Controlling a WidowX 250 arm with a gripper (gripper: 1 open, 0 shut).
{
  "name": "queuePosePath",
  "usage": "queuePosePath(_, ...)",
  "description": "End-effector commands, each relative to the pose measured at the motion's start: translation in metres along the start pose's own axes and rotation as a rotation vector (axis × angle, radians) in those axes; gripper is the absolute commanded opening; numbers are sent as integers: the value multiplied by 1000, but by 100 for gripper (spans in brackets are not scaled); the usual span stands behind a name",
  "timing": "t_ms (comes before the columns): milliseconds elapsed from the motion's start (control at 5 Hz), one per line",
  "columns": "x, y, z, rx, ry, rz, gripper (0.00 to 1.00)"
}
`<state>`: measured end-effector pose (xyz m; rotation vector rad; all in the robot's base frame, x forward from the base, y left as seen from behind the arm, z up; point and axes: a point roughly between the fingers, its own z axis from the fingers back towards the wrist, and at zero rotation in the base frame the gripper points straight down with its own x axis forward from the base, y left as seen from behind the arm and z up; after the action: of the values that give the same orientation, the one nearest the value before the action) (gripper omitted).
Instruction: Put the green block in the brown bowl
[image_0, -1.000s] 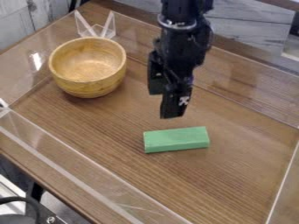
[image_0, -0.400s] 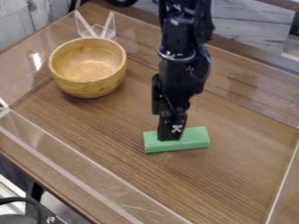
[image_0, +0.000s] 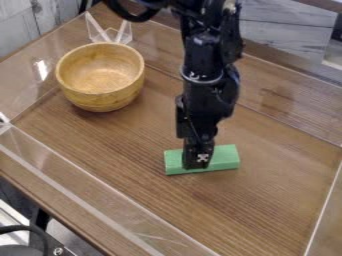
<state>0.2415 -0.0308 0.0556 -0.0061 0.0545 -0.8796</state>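
Observation:
The gripper grabs the green block by its middle (image_0: 203, 160) next. Then it puts the block in the brown bowl (image_0: 100, 75).
The green block (image_0: 221, 157) lies flat on the wooden table, right of centre. My black gripper (image_0: 195, 153) points straight down at it, jaws open, one fingertip in front of the block's middle and the other behind it. I cannot tell whether the fingers touch it. The brown bowl (image_0: 100, 75) stands upright and holds nothing at the back left, well apart from the gripper.
A clear plastic sheet covers the table (image_0: 94, 170) and curls up into a low wall along the left and front edges. Behind the bowl stand thin clear plastic pieces (image_0: 107, 27). A lighter, grey plank surface (image_0: 287, 35) lies at the back right.
The gripper has come down and slightly nearer, from hanging above and behind the block to straddling its middle. Its jaws stayed open. Block and bowl have not moved.

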Motion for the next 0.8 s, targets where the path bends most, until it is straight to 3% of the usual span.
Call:
queuePosePath(0, 5, -1, -3, 16, -23, -7, 100)
queuePosePath(600, 7, 0, -29, 2, -29, -18, 100)
